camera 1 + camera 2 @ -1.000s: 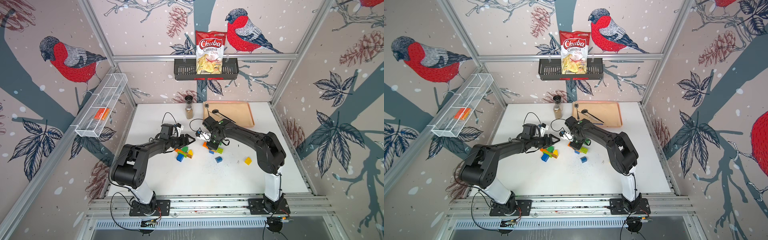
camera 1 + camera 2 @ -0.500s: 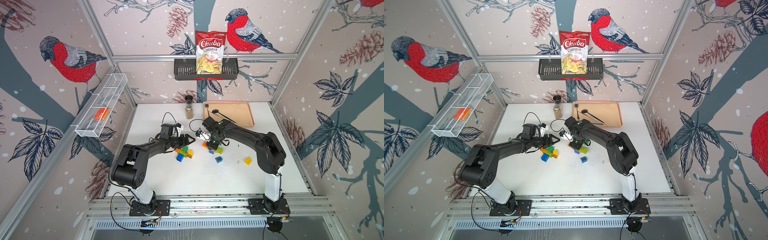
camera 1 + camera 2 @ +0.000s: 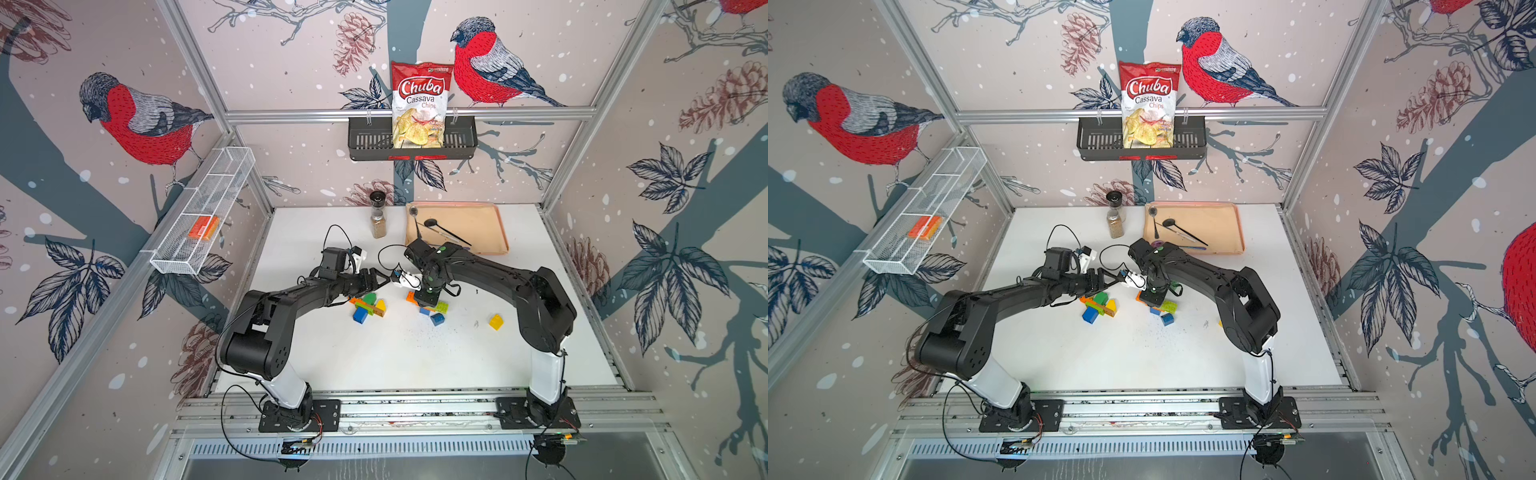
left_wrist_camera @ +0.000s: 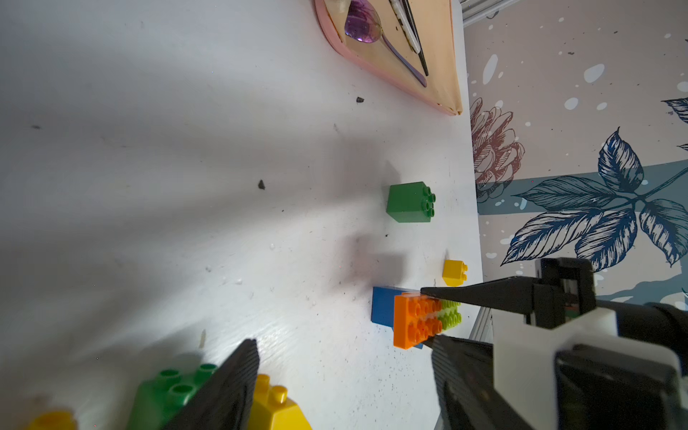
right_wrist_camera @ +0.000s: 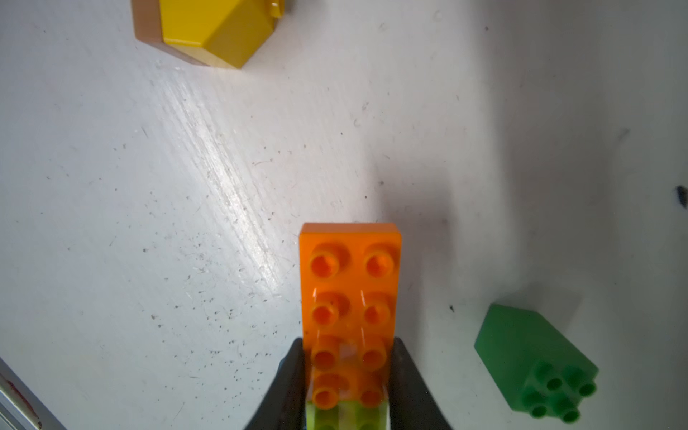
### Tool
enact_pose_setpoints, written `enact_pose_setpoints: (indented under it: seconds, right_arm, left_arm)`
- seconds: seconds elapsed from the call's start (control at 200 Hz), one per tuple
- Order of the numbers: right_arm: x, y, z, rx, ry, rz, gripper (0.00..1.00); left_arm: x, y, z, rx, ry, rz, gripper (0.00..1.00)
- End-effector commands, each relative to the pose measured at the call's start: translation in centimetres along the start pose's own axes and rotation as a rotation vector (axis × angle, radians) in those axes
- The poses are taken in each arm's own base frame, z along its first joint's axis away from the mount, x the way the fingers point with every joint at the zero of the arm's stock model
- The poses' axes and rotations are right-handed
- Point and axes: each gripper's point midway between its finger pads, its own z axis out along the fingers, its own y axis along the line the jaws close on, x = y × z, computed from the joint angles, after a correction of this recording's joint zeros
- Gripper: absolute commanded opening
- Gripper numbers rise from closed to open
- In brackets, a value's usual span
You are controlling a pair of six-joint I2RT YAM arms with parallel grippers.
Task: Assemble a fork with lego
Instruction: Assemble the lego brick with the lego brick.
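The blue bricks are directly beneath the long orange lego brick and it would stay on them, so it is now time for my right gripper to release it.
My right gripper is shut on a long orange lego brick, which joins end to end with a lime green one. In both top views the right gripper points down at the table middle, over blue bricks. The left gripper stands open with nothing held between its fingers. It hovers over a cluster of green, yellow and blue bricks. A single green brick and a yellow one lie apart.
A tan tray with spoons sits at the back right, and a spice jar stands beside it. A wire basket on the left wall holds a smooth orange block. A chips bag stands in a dark basket on the back wall.
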Motion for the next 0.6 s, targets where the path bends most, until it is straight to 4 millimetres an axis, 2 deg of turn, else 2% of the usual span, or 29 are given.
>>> enact_pose_setpoints:
  seconds: [0.0,0.075,0.305,0.325,0.33,0.335,0.34,0.355,0.43,0.595]
  right_arm:
    - [0.2,0.4,0.8,-0.019,0.018,0.006,0.28]
    - [0.2,0.4,0.9,-0.018,0.020,0.013,0.31]
    - [-0.2,-0.3,0.3,0.015,0.009,0.040,0.54]
    - [-0.4,-0.4,0.1,0.019,0.001,0.042,0.61]
    - [-0.4,-0.4,0.1,0.020,0.000,0.043,0.70]
    - [-0.5,-0.5,0.0,0.023,-0.002,0.045,0.85]
    - [-0.5,-0.5,-0.1,0.025,-0.004,0.045,0.92]
    - [-0.6,-0.6,-0.2,0.029,-0.009,0.047,0.99]
    - [-0.9,-0.9,-1.1,0.049,-0.031,0.054,1.00]
    - [-1.9,-2.8,-3.6,0.177,-0.125,0.120,1.00]
  left_arm:
    - [0.0,0.1,-0.1,-0.005,-0.002,0.000,0.74]
    - [0.1,0.1,-0.1,-0.005,-0.001,0.000,0.74]
    - [0.3,0.2,0.0,-0.002,0.009,0.003,0.74]
    - [0.4,0.2,0.0,0.000,0.011,0.002,0.74]
    - [0.4,0.2,0.0,0.000,0.011,0.003,0.74]
    - [0.4,0.2,0.0,0.000,0.010,0.004,0.74]
    - [0.4,0.2,0.0,-0.001,0.011,0.003,0.74]
    - [0.4,0.2,0.0,-0.001,0.011,0.003,0.74]
    - [0.4,0.1,-0.1,0.000,0.009,0.008,0.75]
    - [0.2,-0.4,-0.3,0.014,0.003,0.025,0.77]
